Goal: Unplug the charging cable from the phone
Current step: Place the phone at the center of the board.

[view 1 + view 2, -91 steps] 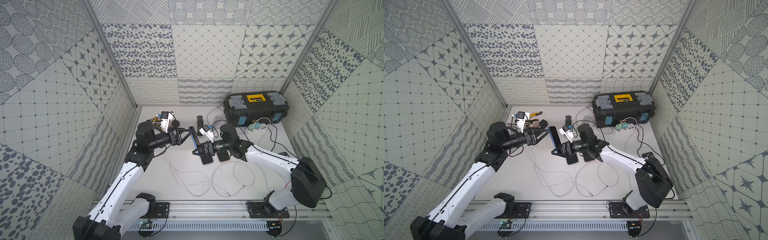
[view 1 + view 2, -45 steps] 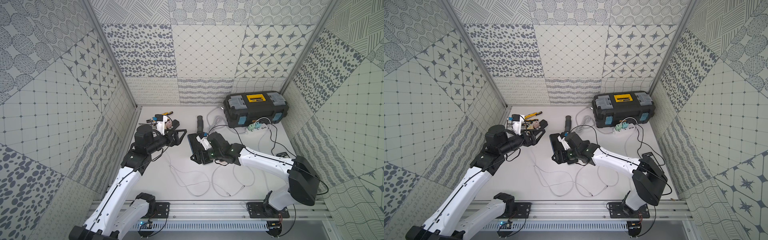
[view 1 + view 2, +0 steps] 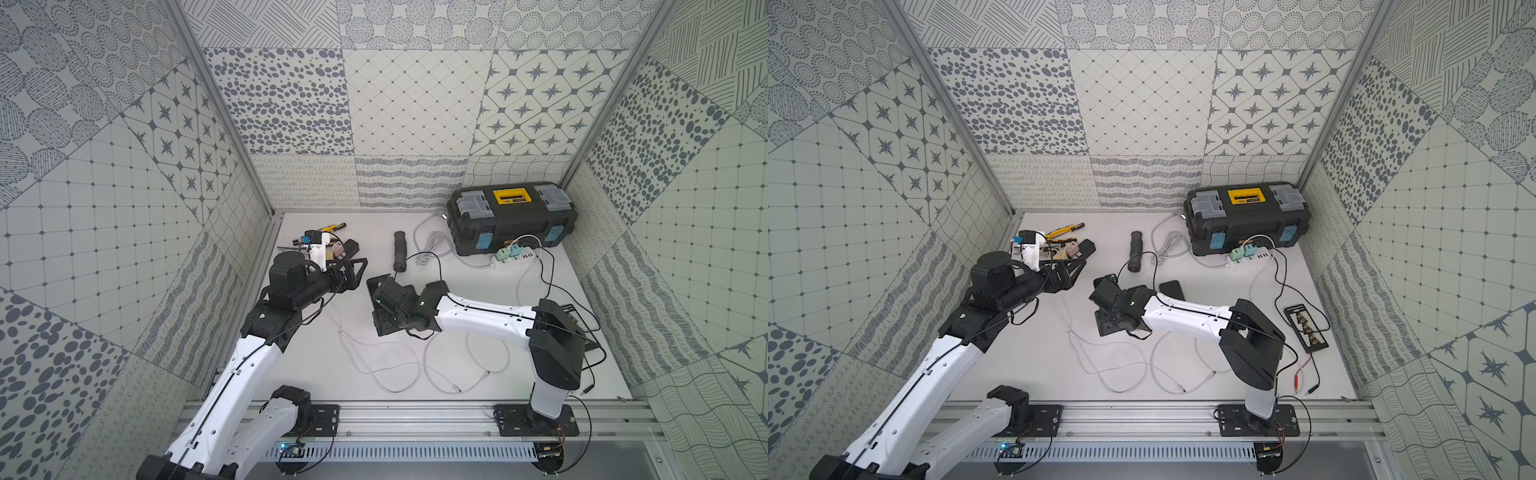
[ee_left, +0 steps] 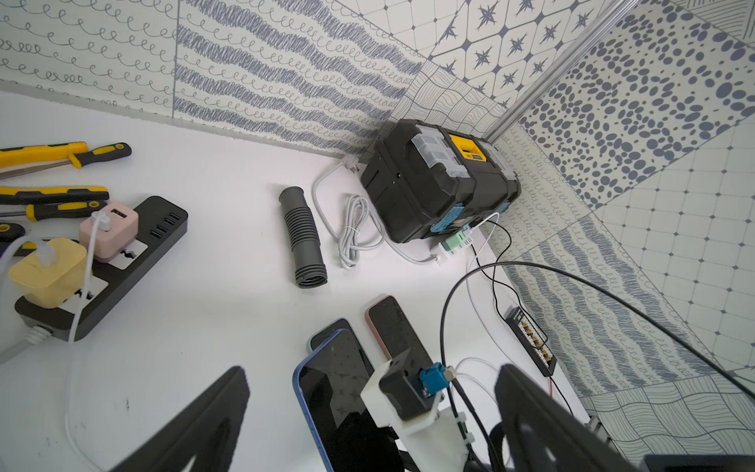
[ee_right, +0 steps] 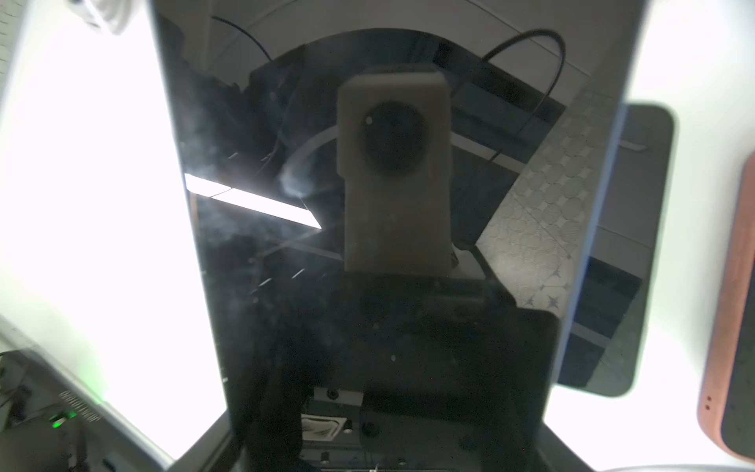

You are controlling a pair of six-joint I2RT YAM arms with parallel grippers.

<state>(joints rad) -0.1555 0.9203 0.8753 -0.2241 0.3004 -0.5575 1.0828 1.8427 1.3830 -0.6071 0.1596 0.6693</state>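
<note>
My right gripper should keep holding the phone (image 5: 590,236) and lower it about 8 cm until it rests on the tabletop, as it's now still up in the air and too early to let go.
The phone (image 4: 327,392), blue-edged with a dark screen (image 5: 286,245), sits low over the table in my right gripper (image 5: 388,449), whose jaws are shut on its two long edges. In both top views that gripper (image 3: 380,307) (image 3: 1104,307) hides most of the phone. The white charging cable (image 3: 374,365) (image 3: 1121,370) lies in loops on the table, and its free end (image 3: 341,331) rests right of the phone, apart from it. My left gripper (image 3: 357,272) (image 4: 367,425) hangs open and empty to the phone's left.
Two other phones (image 4: 327,329) (image 4: 392,327) lie just right of the held one. A grey ribbed hose (image 3: 401,251), black toolbox (image 3: 511,216) and white power strip (image 3: 515,253) stand behind. A black power strip (image 4: 106,261) with chargers and yellow-handled tools (image 4: 53,155) sits at the back left.
My right gripper has tipped the phone from upright down towards the table, still in the air, and moved it slightly left. My left gripper, open throughout, has drawn back from the phone towards the left.
</note>
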